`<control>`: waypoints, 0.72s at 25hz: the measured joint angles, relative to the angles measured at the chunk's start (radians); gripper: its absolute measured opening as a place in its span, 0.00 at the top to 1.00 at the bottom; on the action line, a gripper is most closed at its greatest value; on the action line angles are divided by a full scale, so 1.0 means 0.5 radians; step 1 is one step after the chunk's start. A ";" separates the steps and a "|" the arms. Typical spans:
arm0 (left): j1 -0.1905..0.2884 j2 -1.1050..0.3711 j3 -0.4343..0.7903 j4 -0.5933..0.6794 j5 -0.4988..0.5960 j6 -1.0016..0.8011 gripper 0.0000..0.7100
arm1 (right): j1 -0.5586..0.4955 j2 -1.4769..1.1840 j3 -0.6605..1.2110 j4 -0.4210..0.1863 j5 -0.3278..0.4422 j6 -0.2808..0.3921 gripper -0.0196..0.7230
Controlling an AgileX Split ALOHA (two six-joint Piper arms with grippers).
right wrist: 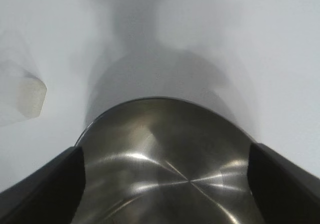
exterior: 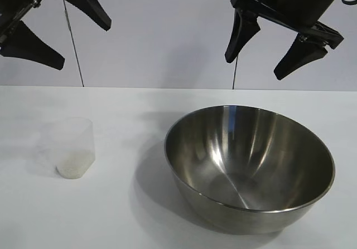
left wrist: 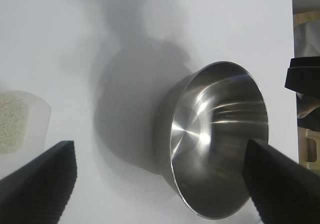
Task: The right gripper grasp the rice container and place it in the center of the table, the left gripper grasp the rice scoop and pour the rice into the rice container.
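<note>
Next, my right gripper grabs the rice container [exterior: 249, 162] by its rim [exterior: 329, 153] and sets the container in the center of the table.
The rice container [exterior: 249, 162], a large shiny steel bowl, stands empty on the white table [exterior: 139, 104], right of centre. It also shows in the left wrist view [left wrist: 220, 139] and the right wrist view [right wrist: 165, 169]. The rice scoop [exterior: 71, 147], a frosted plastic cup with white rice [exterior: 71, 168] in its bottom, stands at the left; the rice shows in the left wrist view [left wrist: 10, 124], the scoop in the right wrist view [right wrist: 25, 96]. My right gripper [exterior: 257, 66] hangs open high above the bowl's far rim. My left gripper [exterior: 83, 47] is open, high at the top left, above the scoop.
A pale wall with thin vertical seams stands behind the table. In the left wrist view the table's edge [left wrist: 292, 43] runs past the bowl, with dark and tan clutter [left wrist: 305, 103] beyond it.
</note>
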 joint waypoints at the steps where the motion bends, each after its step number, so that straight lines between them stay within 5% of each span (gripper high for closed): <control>1: 0.000 0.000 0.000 0.000 0.000 0.000 0.09 | 0.000 0.000 0.000 0.000 0.000 0.000 0.15; 14: 0.000 0.000 0.000 0.000 0.000 0.000 0.09 | 0.000 0.000 0.000 0.000 0.008 0.000 0.15; 18: 0.000 0.000 0.000 0.000 0.000 0.000 0.09 | 0.000 0.000 -0.017 -0.060 0.112 -0.012 0.15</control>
